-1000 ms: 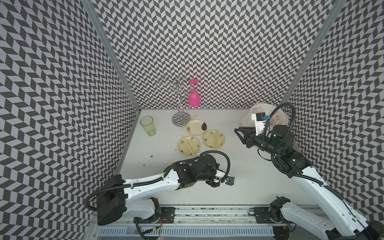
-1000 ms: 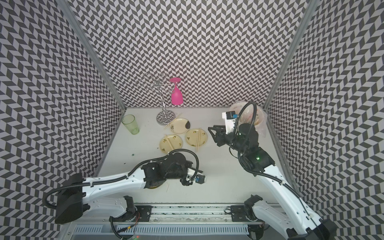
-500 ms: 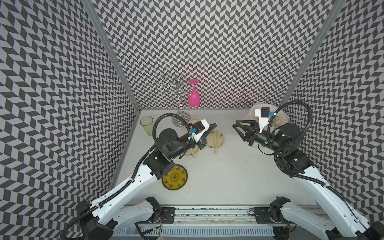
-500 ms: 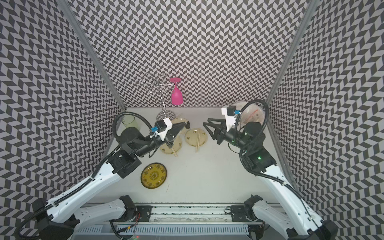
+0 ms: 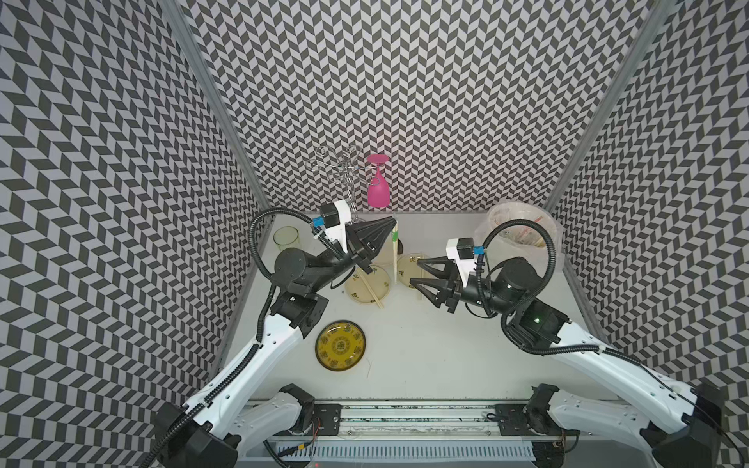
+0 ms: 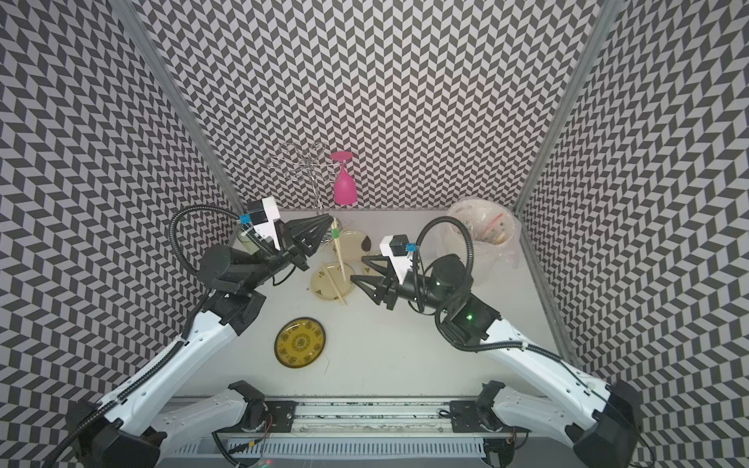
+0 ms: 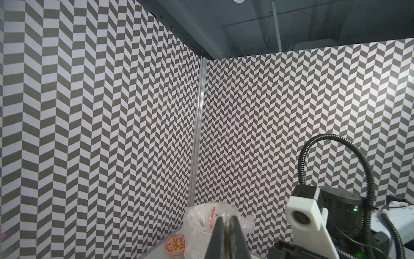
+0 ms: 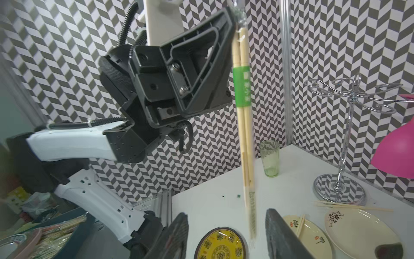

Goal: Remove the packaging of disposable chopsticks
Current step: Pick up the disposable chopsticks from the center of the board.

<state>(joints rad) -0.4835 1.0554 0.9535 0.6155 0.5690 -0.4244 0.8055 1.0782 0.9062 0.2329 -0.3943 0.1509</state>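
Observation:
I should next grab the sleeved chopsticks just below the green band [image 5: 394, 236] with my right gripper to remove the packaging, so their hanging tip stays free for my left gripper.
My left gripper [image 5: 392, 229] [image 6: 331, 222] [image 8: 232, 15] is raised over the back of the table, shut on the top end of the packaging [image 8: 241, 87], a clear sleeve with a green band [image 5: 394, 236] [image 6: 335, 234]. A pair of disposable chopsticks [image 8: 244, 134] hangs straight down inside it. In the left wrist view the jaws [image 7: 226, 222] are pressed together. My right gripper [image 5: 416, 272] [image 6: 358, 268] [image 8: 226, 226] is open, just right of the hanging pair. The sleeve's blurred lower tip [image 8: 252, 220] hangs just beyond its fingertips, touching neither.
Bare chopsticks [image 5: 372, 285] [image 8: 300, 224] lie on a cream plate [image 5: 356, 291]; another pair [image 8: 354, 207] lies by the wire rack [image 5: 340, 170]. Also here are a yellow plate [image 5: 340, 345], a green glass [image 5: 286, 239], a pink glass [image 5: 378, 190] and a bag-lined bin [image 5: 523, 231].
My left arm has swung up from the table's front to the back centre, carrying the wrapped pair. The right gripper has opened wider and shifted left toward it.

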